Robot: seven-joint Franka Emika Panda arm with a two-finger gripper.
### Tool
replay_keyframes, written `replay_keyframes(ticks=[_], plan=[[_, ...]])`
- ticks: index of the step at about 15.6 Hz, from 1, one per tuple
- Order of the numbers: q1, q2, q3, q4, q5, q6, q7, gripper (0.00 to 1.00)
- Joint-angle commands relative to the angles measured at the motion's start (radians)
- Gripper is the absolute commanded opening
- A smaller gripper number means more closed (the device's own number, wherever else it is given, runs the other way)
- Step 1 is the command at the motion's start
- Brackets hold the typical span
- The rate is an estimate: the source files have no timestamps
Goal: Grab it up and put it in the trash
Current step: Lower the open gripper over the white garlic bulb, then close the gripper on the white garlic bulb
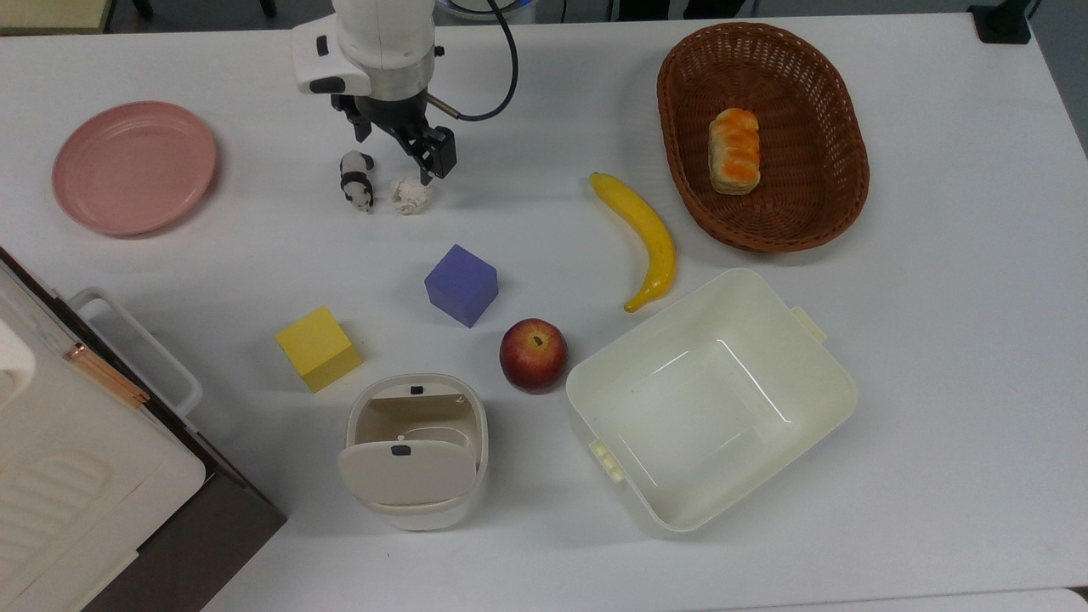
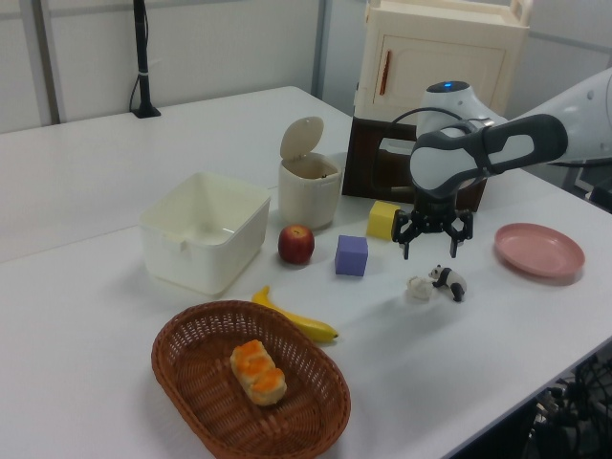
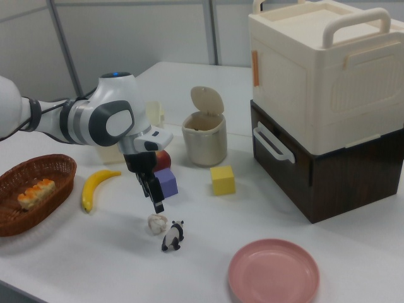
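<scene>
The rubbish needs to go in the trash, so I will next grab the crumpled off-white paper ball around its crinkled body.
The crumpled off-white paper ball lies on the white table, right beside a black-and-white panda figurine on the top view's left. My gripper hangs open just above the ball, one finger on each side and not touching it. In the left view the gripper is a little above the ball. In the right view the fingertips are close over the ball. The trash, a small cream bin with its flap lid tipped open, stands near the table's lower edge in the top view.
Between the ball and the bin lie a purple cube, a yellow cube and an apple. A banana, a basket with bread, a large cream tub and a pink plate are around. A cream box on a dark cabinet stands at the table's side.
</scene>
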Motion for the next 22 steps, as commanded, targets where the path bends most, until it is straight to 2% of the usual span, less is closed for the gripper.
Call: replay_keyframes(ticks=[1,10,22], plan=[[0.011,0.019,-0.011,-0.008,-0.042,0.014,0.022,1.00],[0.015,0.102,-0.011,-0.005,-0.049,0.097,0.034,1.00],[0.030,0.108,-0.008,-0.005,-0.049,0.099,0.035,1.00]])
